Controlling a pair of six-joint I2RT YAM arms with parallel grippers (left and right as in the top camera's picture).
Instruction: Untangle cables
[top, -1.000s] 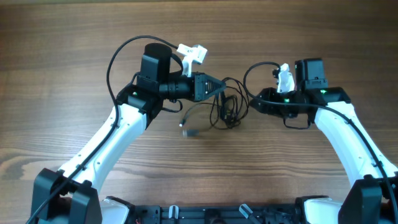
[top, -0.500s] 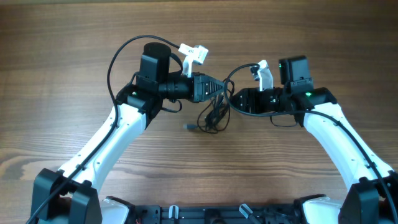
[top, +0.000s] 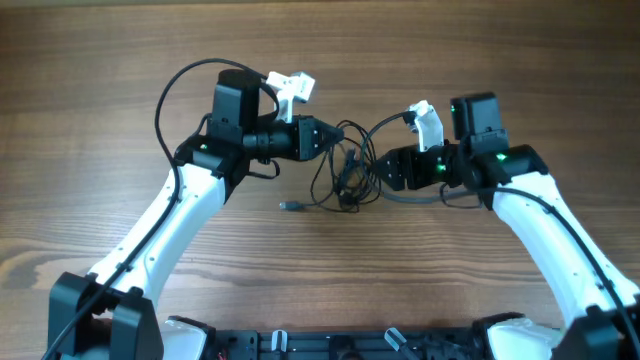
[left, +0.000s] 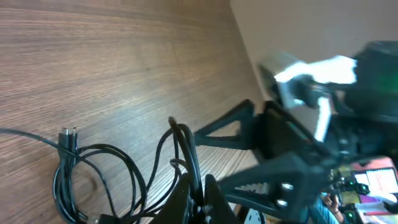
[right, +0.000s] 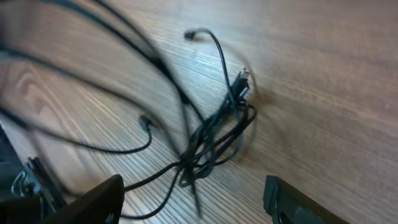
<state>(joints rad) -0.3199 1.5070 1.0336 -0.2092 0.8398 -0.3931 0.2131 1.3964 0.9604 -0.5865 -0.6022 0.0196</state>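
My right gripper grips the cable strands at the tangle's edge (top: 369, 180) (right: 194, 160) next, which leaves plug ends free for my left gripper to untangle.
The cables (top: 346, 182) are thin black cords in a loose tangle on the wooden table between my two arms. One small plug end (top: 290, 207) trails out to the left. My left gripper (top: 334, 136) is shut on a strand at the tangle's top, and the left wrist view shows that strand pinched between its jaws (left: 198, 198), with loops (left: 93, 177) hanging to the left. My right gripper (top: 380, 170) is open just right of the tangle. In the right wrist view the tangle (right: 214, 134) lies ahead of the spread fingers (right: 193, 205), which hold nothing.
Thicker black arm cables loop off the left arm (top: 180, 85) and under the right arm (top: 420, 195). The bare wooden table (top: 320, 270) runs all around. The robot base frame (top: 330, 345) lines the near edge.
My right arm has swung left, up to the tangle. My left gripper has drawn left and slightly up with its strand. The tangle has spread and its plug end has slid left.
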